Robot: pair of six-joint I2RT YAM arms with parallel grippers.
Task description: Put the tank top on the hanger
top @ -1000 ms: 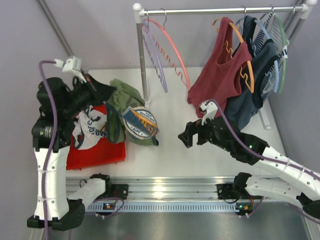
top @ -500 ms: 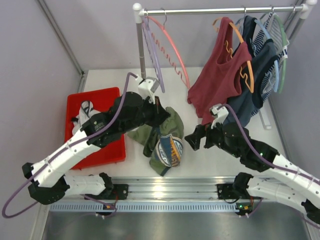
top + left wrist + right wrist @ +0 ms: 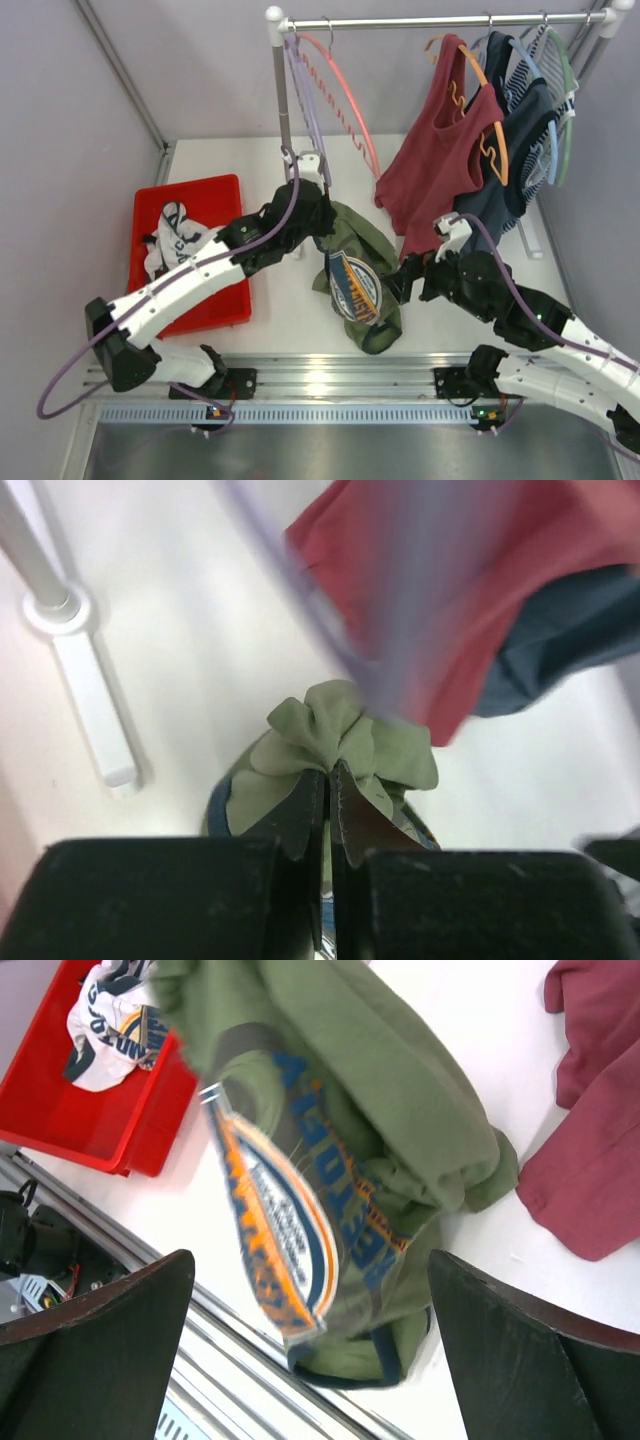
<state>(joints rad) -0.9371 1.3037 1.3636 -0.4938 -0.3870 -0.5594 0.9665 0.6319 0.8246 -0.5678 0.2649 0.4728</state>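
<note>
The robot's right gripper will next grab the tank top's navy trim (image 3: 379, 344) (image 3: 350, 1379) at the tank top's hanging end. The left gripper should then let go, to be free to spread the tank top for the hanger.
The olive-green tank top (image 3: 358, 272) with navy trim and a round chest print hangs from my left gripper (image 3: 322, 212), which is shut on a bunch of its fabric (image 3: 340, 735) above the table's middle. Its lower end drags near the front rail. My right gripper (image 3: 403, 284) is open, just right of the hanging top; in the right wrist view the top (image 3: 340, 1150) fills the space between its spread fingers. The salmon-pink hanger (image 3: 345, 95) with the zigzag bar hangs on the rail at the left end, behind my left gripper.
A lilac hanger (image 3: 305, 105) hangs beside the pink one by the rack post (image 3: 283, 110). A dark red tank top (image 3: 440, 150) on an orange hanger and further garments hang at the right. A red tray (image 3: 215, 300) at the left holds a white printed garment (image 3: 175, 240).
My left arm has swung from the red tray to the table's middle, carrying the tank top rightward. My right gripper has shifted slightly right and nearer the front.
</note>
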